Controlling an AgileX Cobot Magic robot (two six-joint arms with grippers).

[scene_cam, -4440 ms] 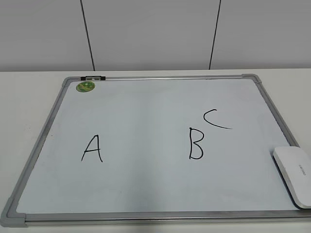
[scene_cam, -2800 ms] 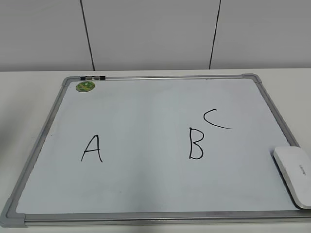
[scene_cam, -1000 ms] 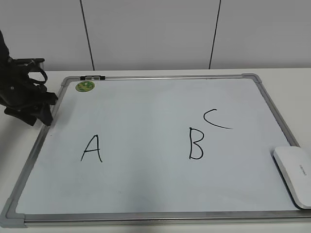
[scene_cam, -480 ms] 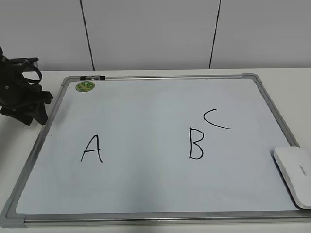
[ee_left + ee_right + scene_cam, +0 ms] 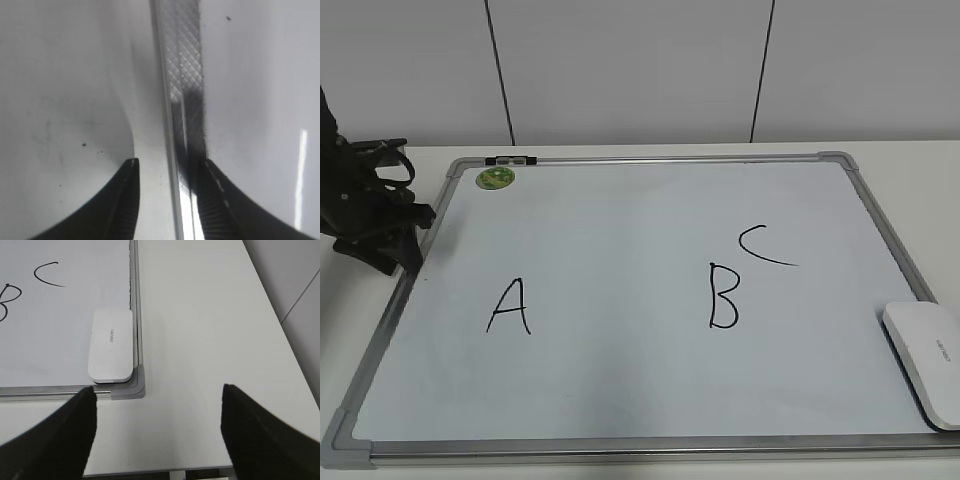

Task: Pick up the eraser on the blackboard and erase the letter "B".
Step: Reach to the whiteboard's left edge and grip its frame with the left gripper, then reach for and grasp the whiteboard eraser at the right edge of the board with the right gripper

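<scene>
The robot's right gripper next needs to grab the white eraser (image 5: 923,362) by its long sides, so that it can wipe away the letter "B".
The whiteboard (image 5: 620,230) lies flat on the table. The letter "B" (image 5: 723,296) is drawn right of centre. The white eraser (image 5: 923,362) lies at the board's near right corner. It also shows in the right wrist view (image 5: 111,345), beside the frame. My right gripper (image 5: 157,392) is wide open and empty over bare table, nearer than that corner. It is out of the exterior view. My left gripper (image 5: 408,250) is at the board's left edge. In the left wrist view its jaws (image 5: 169,162) are open, astride the silver frame (image 5: 182,75).
A black "A" (image 5: 509,307) is on the board's left half and a curved "C" (image 5: 765,245) is just above the B. A round green magnet (image 5: 496,178) sits at the far left corner. The table's right edge (image 5: 280,325) runs well away from the board.
My left gripper came into view at the left and has moved down and rightward onto the board's left frame. The eraser and letters have not moved.
</scene>
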